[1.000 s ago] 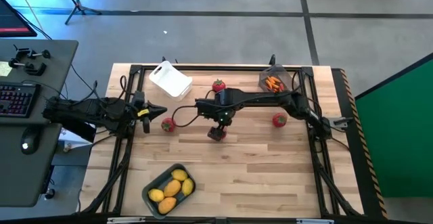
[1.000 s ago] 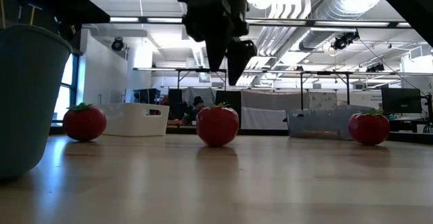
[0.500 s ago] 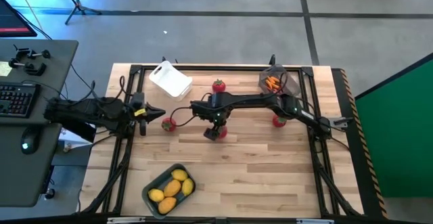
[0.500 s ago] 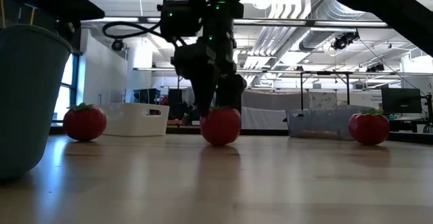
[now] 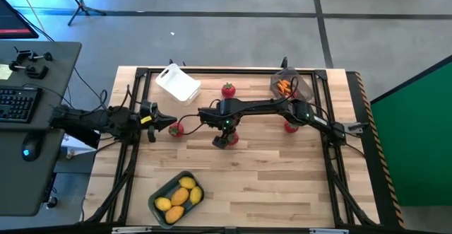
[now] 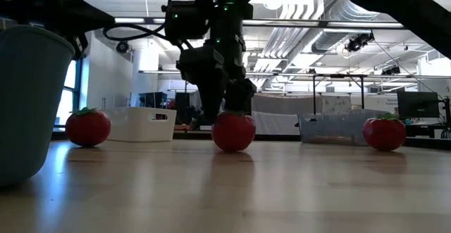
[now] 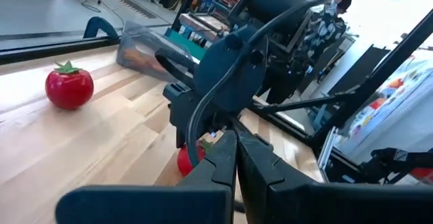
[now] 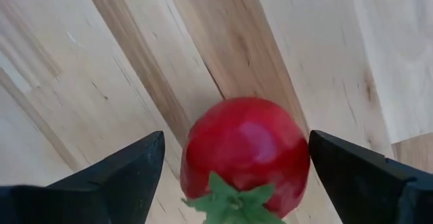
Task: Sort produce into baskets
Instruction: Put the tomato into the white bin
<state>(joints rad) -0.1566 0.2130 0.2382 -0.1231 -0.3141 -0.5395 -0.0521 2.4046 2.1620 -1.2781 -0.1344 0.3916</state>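
Note:
Next, my right gripper grabs the tomato by its round sides [image 8: 245,149] beside the leafy top, to sort the red tomato into the white basket.
Several red tomatoes lie on the wooden table. My right gripper [image 5: 224,139] points down, open, over the middle tomato [image 8: 247,156], which rests on the table [image 6: 233,131] between the two fingers. My left gripper [image 5: 159,118] is shut and level at the left edge, beside another tomato [image 5: 175,129]. More tomatoes lie at the far middle [image 5: 228,89] and to the right [image 5: 289,126]. A white basket [image 5: 178,83] stands at the far left. A dark basket [image 5: 286,86] at the far right holds orange pieces. A grey-blue basket [image 5: 176,199] at the near edge holds yellow fruits. My right gripper comes from above with one finger [image 8: 115,176] a little clear of the middle tomato and the other finger [image 8: 365,176] right at the tomato's side [image 8: 304,158]. Whether that finger touches it, I cannot tell. The tomato sits upright on the table.
Black frame rails [image 5: 134,156] run along the table's left and right sides. A desk with a keyboard [image 5: 18,103] stands left of the table. Bare wood [image 5: 268,184] lies between the grey-blue basket and the right rail.
My right gripper has come down over the middle tomato, still open, until its fingers stand on either side of it. My left gripper has sunk a little at the table's left edge and stayed shut.

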